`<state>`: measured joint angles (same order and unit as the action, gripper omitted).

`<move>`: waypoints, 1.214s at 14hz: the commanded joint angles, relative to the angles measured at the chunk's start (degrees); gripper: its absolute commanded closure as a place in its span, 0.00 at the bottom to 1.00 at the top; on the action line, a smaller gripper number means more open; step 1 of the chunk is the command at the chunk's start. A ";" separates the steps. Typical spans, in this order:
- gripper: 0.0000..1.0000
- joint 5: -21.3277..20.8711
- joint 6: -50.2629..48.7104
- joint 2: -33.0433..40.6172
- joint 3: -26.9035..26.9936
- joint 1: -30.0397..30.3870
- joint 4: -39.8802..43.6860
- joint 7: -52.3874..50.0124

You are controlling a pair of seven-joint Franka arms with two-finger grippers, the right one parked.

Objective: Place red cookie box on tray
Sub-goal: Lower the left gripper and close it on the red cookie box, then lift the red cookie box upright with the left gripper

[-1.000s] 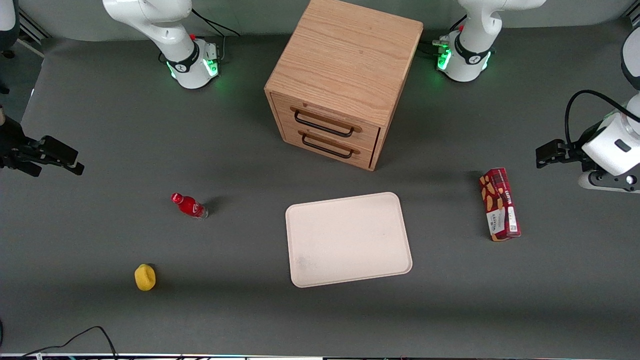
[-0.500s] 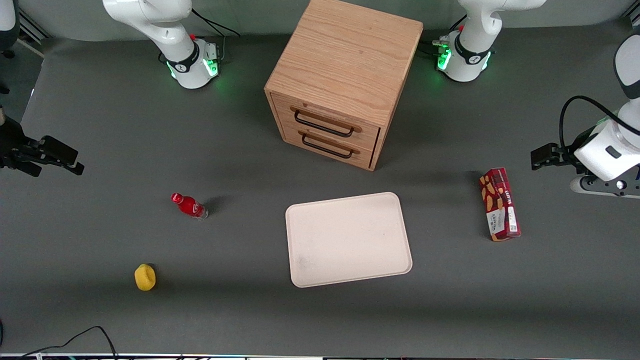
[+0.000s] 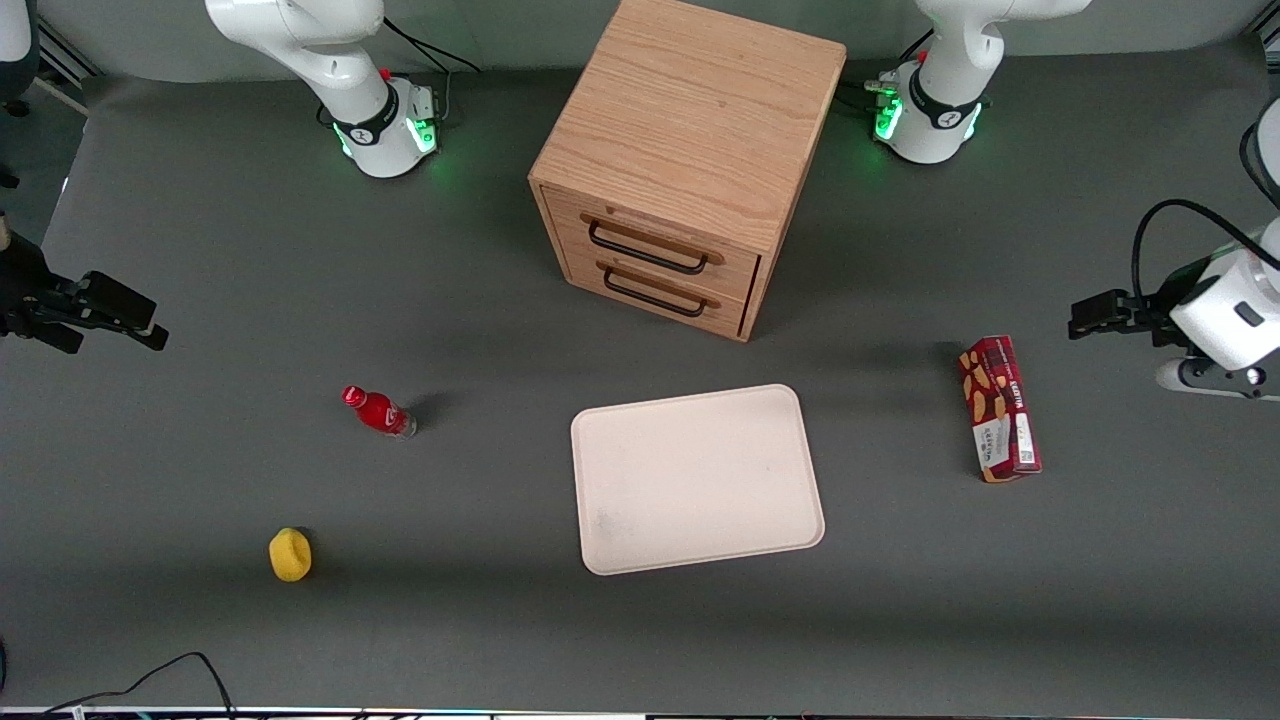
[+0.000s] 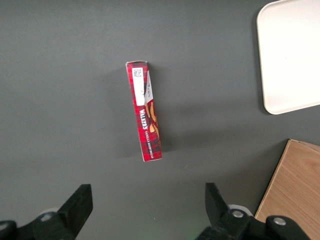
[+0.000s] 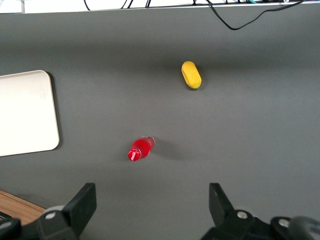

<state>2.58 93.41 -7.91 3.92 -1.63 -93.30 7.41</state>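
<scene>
My left gripper will next grab the red cookie box by its long sides along the brand lettering (image 3: 996,390). Then the box goes on the tray (image 3: 697,478).
The red cookie box (image 3: 1000,408) lies flat on the grey table toward the working arm's end; in the left wrist view the same long box (image 4: 146,111) lies lengthwise ahead of the fingers. The cream tray (image 3: 697,478) sits bare in the middle of the table, in front of the drawers, and its corner (image 4: 290,55) also shows from the wrist. My left gripper (image 3: 1080,315) hovers above the table beside the box, farther out toward the working arm's end and slightly farther from the front camera. The gripper (image 4: 147,200) is open, with only bare table between its fingers.
A wooden two-drawer cabinet (image 3: 690,160) stands farther from the front camera than the tray. A small red bottle (image 3: 378,411) and a yellow object (image 3: 290,554) lie toward the parked arm's end. A black cable (image 3: 180,670) runs along the table's front edge.
My left arm's wrist swung a little toward the box, then back outward and slightly nearer the front camera. Box and tray have not moved.
</scene>
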 commanded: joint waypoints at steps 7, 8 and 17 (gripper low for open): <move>0.00 1.20 20.14 -6.05 0.04 -0.13 -14.45 0.76; 0.00 1.20 21.10 -7.19 0.04 0.30 -15.41 0.76; 0.46 3.56 33.68 -16.26 0.04 0.48 -17.27 0.06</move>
<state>4.60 125.73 -24.38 3.76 -1.11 -109.75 7.57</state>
